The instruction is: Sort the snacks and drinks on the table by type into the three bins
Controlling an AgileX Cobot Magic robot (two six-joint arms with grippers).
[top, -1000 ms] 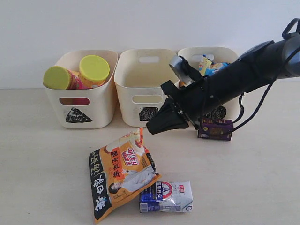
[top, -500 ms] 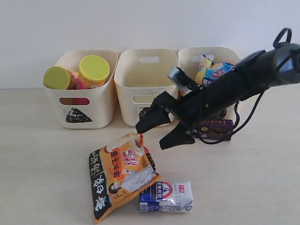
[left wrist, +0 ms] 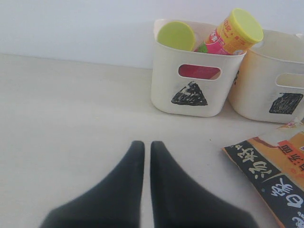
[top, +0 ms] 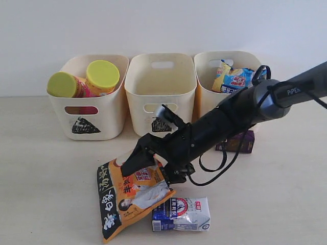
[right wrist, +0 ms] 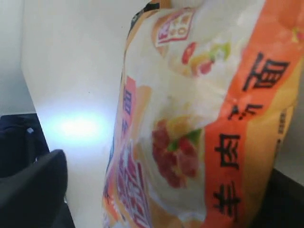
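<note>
I will next use my right gripper to grab the orange-and-black snack bag's orange lettered strip, so that the bag can be sorted into the circle bin.
The orange-and-black snack bag lies on the table in front of the bins. My right gripper is open and low over its upper end, one finger on each side. In the right wrist view the bag fills the space between the dark fingers. The blue-and-white carton lies by the bag's lower corner. Behind my right arm stands the purple carton. Two chip tubes lean in the triangle bin. My left gripper is shut and empty over bare table.
The square bin shows nothing inside. The circle bin holds the blue snack bag. In the left wrist view the triangle bin, the square bin and the orange bag's corner lie ahead.
My right gripper has opened and swung down and left, from beside the purple carton to the orange bag's upper end. The purple carton stays on the table.
</note>
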